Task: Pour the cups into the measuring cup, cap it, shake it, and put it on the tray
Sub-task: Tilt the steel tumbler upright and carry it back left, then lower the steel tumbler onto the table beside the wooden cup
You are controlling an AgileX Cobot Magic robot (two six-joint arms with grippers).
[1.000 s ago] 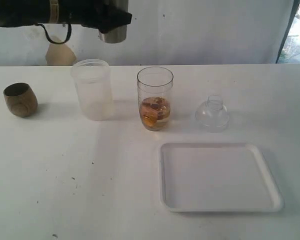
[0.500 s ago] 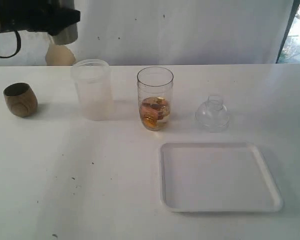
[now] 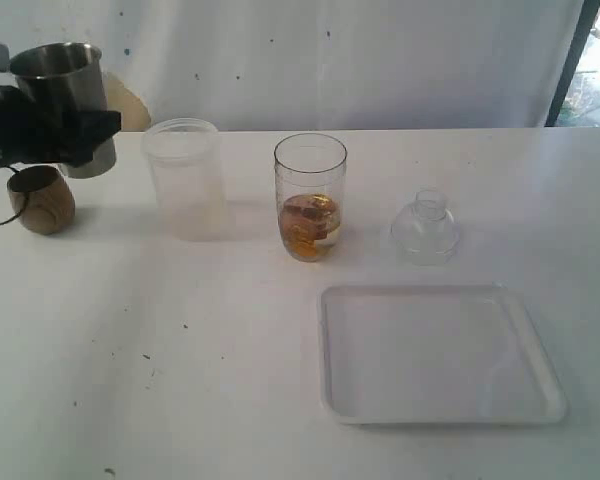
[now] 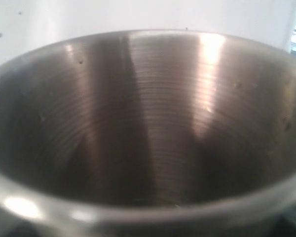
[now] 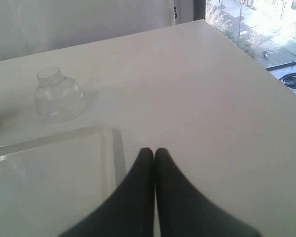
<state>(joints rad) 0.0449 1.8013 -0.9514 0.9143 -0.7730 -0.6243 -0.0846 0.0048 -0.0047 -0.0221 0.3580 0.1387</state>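
Note:
The steel tumbler's base hangs above the table, higher than the wooden cup's rim, so it's too early to let go. My left gripper should lower the tumbler about 14 cm first, then release it.
My left gripper (image 3: pixel 75 130) is shut on the steel tumbler (image 3: pixel 65 105), held upright at the far left, just above the brown wooden cup (image 3: pixel 40 200). The tumbler's bare inside (image 4: pixel 148 128) fills the left wrist view and hides the fingers. The frosted plastic cup (image 3: pixel 185 180) stands to its right. Beside that, the clear measuring cup (image 3: pixel 310 197) holds brown and orange pieces. The white tray (image 3: pixel 435 355) lies front right; its corner (image 5: pixel 108 136) shows in the right wrist view. My right gripper (image 5: pixel 154 151) is shut and empty above the table by that corner.
A small clear dome lid (image 3: pixel 425 228) sits right of the measuring cup, behind the tray; the dome lid (image 5: pixel 58 94) also shows in the right wrist view. The table's right edge (image 5: pixel 237 47) runs along a window. A white wall backs the table.
The left gripper has carried the steel tumbler from above the frosted cup leftward and down, keeping it upright all the way to near the wooden cup. Nothing else moved.

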